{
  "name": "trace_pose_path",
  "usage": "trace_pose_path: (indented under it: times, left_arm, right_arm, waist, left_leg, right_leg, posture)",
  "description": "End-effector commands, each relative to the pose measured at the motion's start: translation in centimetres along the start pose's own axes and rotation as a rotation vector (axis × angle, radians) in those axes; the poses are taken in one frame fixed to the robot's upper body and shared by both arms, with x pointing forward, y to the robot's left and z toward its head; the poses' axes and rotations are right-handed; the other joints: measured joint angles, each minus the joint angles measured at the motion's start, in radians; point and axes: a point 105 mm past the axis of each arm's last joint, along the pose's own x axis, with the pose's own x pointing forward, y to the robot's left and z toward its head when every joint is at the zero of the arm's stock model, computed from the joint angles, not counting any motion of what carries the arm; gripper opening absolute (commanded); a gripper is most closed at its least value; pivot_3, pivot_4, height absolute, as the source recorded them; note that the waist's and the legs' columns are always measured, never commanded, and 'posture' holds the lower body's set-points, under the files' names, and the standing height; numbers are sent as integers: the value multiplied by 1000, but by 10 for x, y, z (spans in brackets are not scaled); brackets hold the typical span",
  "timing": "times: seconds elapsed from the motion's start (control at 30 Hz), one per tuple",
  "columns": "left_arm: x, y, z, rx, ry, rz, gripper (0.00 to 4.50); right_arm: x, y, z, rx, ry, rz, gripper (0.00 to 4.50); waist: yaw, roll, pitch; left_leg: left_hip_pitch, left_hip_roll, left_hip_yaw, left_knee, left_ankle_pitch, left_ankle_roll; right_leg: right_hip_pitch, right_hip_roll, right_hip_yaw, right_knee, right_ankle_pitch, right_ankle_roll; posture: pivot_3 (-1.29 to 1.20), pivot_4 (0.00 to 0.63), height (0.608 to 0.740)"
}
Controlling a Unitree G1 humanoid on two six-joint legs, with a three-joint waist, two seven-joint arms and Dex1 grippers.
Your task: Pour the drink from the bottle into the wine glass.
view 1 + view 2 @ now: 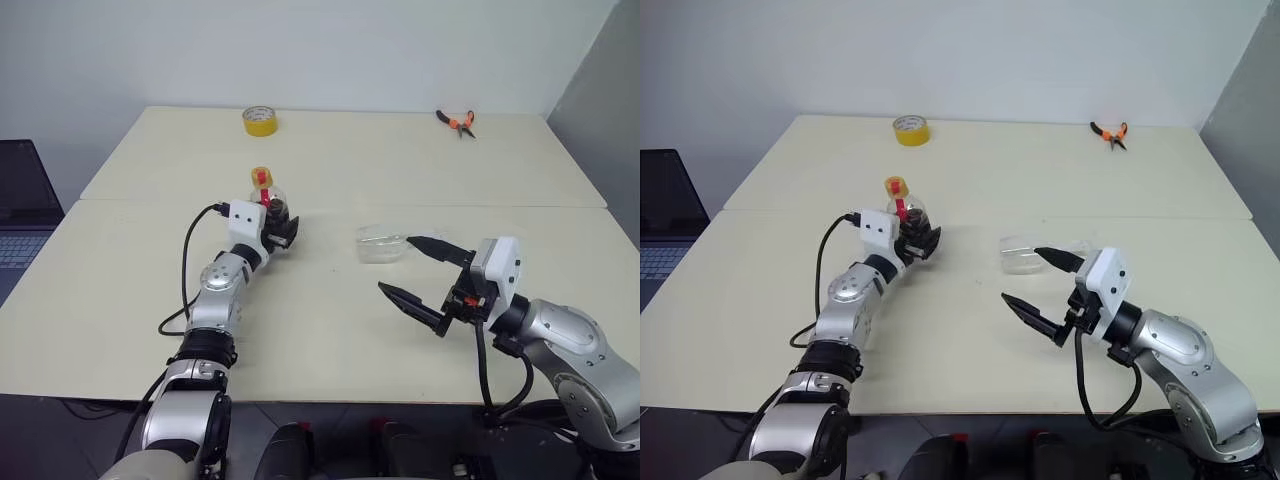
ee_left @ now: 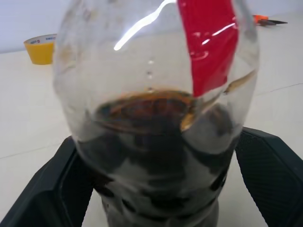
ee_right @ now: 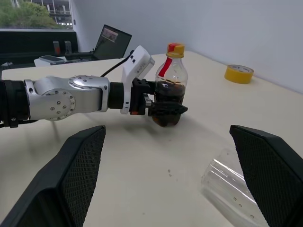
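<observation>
My left gripper needs to grab the bottle by its narrower lower body next, because the bottle's round shoulder (image 1: 268,192) bulges out and slopes toward the cap. My right gripper can then take off the cap.
The bottle (image 1: 267,196) stands upright on the left half of the table, clear and bulbous, with a red label strip and a yellow-orange cap. The dark brown drink (image 2: 151,142) fills only its lower part. My left gripper (image 1: 281,230) is open, one finger (image 2: 47,194) on each side of the bottle's lower body. The wine glass (image 1: 380,244) is a clear vessel that seems to lie on its side near the table's middle; I cannot make out its stem. My right gripper (image 1: 396,264) is open just beside the glass, towards me, with nothing between its fingers.
A yellow tape roll (image 1: 260,121) sits at the far edge of the table (image 1: 330,330), and orange-handled pliers (image 1: 456,121) lie at the far right. An open laptop (image 1: 20,210) stands off the table's left side.
</observation>
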Motion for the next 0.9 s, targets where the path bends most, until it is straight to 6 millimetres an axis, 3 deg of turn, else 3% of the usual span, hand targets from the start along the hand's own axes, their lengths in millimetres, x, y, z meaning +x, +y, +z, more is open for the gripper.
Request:
trace_pose_path:
  times: [0.03,0.17,0.5,0.7,0.9]
  left_arm:
    - [8,-3,17,21,-60,-12,4483]
    - [9,-2,17,7,-67,-12,4483]
    - [7,-9,26,1,-97,-74,2102]
    - [-11,-50,40,9,-131,-268,1922]
    - [-40,-96,38,29,-86,-485,1922]
  right_arm:
    - [3,1,10,-30,-30,2,4500]
    - [4,1,11,-34,-31,-5,4500]
    - [4,0,15,-44,-33,-16,4500]
    - [0,0,19,-39,-34,-41,4500]
    - [-1,1,26,-21,-53,-89,4500]
  waist:
    - [0,0,0]
    - [1,0,0]
    - [6,0,0]
    - [9,0,0]
    - [9,0,0]
  left_leg:
    - [0,0,0,0,0,0]
    - [0,0,0,0,0,0]
    - [0,0,0,0,0,0]
    - [-1,0,0,0,0,0]
    - [0,1,0,0,0,0]
  right_leg:
    - [0,0,0,0,0,0]
    - [0,0,0,0,0,0]
    - [0,0,0,0,0,0]
    - [-1,0,0,0,0,0]
    - [0,0,1,0,0,0]
  posture:
    - [0,150,740]
    - [0,150,740]
    - [0,150,740]
    - [0,150,740]
    - [0,150,740]
